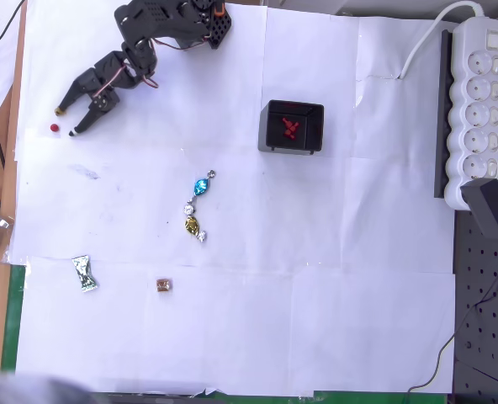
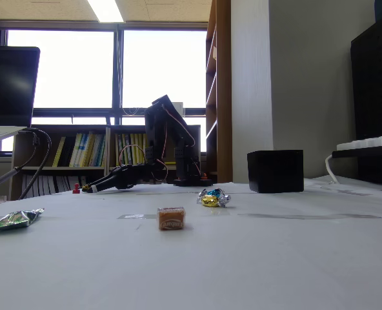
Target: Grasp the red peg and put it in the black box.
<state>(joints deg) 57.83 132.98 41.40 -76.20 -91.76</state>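
The red peg should drop into the black box (image 1: 292,127), so the robot's gripper should next grab the peg by its small body (image 1: 55,128).
A tiny red peg (image 1: 55,128) lies on the white paper at the far left of the overhead view; in the fixed view the red peg (image 2: 76,188) stands low at the left. My gripper (image 1: 66,121) is open just right of it, its two fingers pointing down-left, with the peg slightly outside the gap between the tips. In the fixed view the gripper (image 2: 88,190) reaches low over the table toward the peg. The black box (image 1: 292,127) sits in the upper middle with several red pegs inside; in the fixed view the black box (image 2: 275,171) is right of the arm.
Blue and gold wrapped candies (image 1: 195,208) lie in the middle, a green-silver wrapper (image 1: 83,273) and a small brown sweet (image 1: 163,285) nearer the front. A white power strip (image 1: 476,109) runs along the right edge. The arm's base (image 1: 182,21) stands at the top.
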